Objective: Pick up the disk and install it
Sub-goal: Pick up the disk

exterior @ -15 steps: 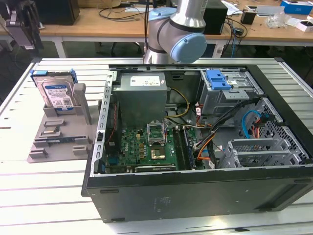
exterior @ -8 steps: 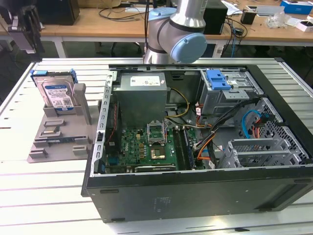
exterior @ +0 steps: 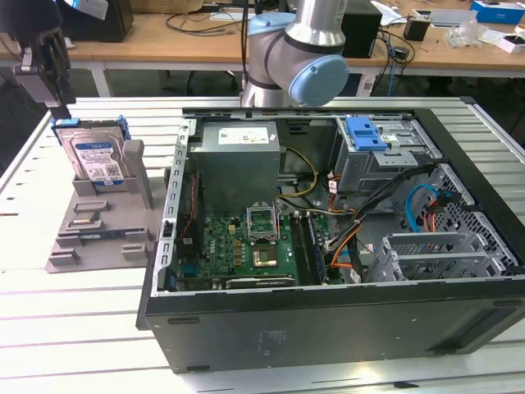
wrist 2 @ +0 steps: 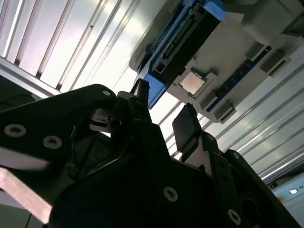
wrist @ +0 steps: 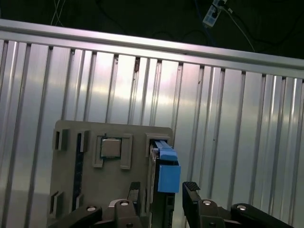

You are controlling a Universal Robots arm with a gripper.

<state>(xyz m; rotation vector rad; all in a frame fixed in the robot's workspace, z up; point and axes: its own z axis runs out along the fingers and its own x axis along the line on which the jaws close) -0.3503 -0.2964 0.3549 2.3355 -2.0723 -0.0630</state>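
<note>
The gripper grabs the disk across its label side and circuit-board side next, to install it in the computer case.
The disk stands upright on edge in the grey plastic stand at the exterior view's left; it is silver with a white-and-blue label and blue rails. My gripper hangs open just above its upper edge without touching it. In the first wrist view the two black fingers sit on either side of the disk's blue rail, with my gripper centred over it. The second wrist view shows my gripper open near the disk's blue corner.
An open computer case fills the exterior view's middle and right. It holds a grey drive cage with a blue latch, a power supply and a motherboard. A processor chip lies on the stand. The table is slatted aluminium.
</note>
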